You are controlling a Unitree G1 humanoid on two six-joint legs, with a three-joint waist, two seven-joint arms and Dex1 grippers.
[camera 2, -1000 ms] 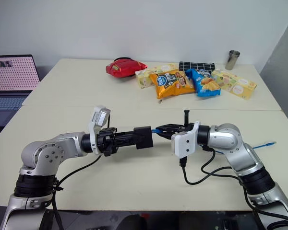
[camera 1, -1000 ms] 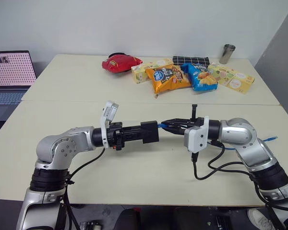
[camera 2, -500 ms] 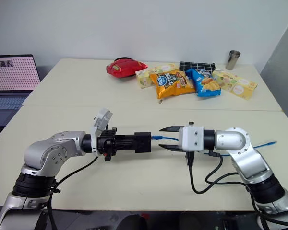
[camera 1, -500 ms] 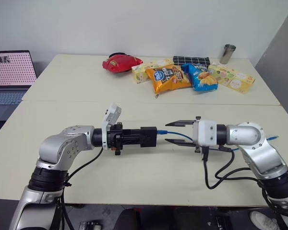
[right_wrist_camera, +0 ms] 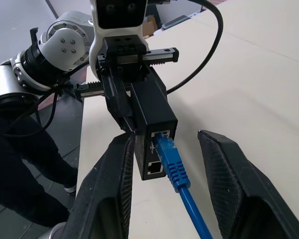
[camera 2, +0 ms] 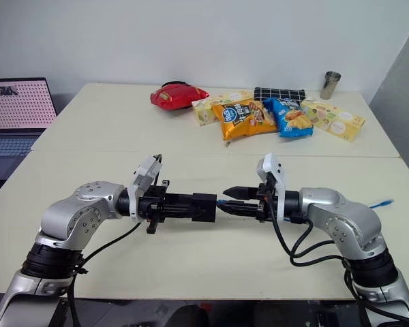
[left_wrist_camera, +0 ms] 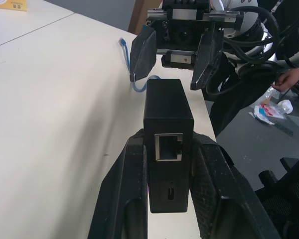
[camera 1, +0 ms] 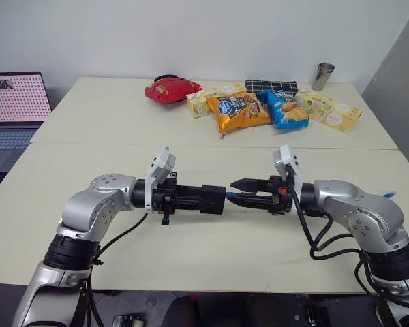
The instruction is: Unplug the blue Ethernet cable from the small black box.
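Note:
Next, my right gripper grabs the blue plug by its boot (camera 1: pixel 230 195) to pull the cable out of the small black box (camera 1: pixel 213 198).
The small black box (camera 1: pixel 213 198) is held level above the table, with my left gripper (camera 1: pixel 202 198) shut on its sides. In the left wrist view the box (left_wrist_camera: pixel 168 112) sits between the two fingers with an empty port facing the camera. The blue Ethernet cable (right_wrist_camera: pixel 175 172) is plugged into the upper port on the box's (right_wrist_camera: pixel 152 107) far end. My right gripper (right_wrist_camera: pixel 164 135) is open, one finger on each side of the plug, touching neither. The cable's other end (camera 1: pixel 386 196) lies on the table at the right.
On the far table lie a red bag (camera 1: pixel 172 88), an orange snack bag (camera 1: pixel 240 112), a blue snack bag (camera 1: pixel 283 109), yellow boxes (camera 1: pixel 330 112), a checkered pouch (camera 1: pixel 271 86) and a metal cup (camera 1: pixel 322 75). A laptop (camera 1: pixel 13 102) stands at the left.
My right gripper has let go of the cable, opened and rolled about its axis, staying around the plug. The left wrist rolled slightly, the box still in its grip.

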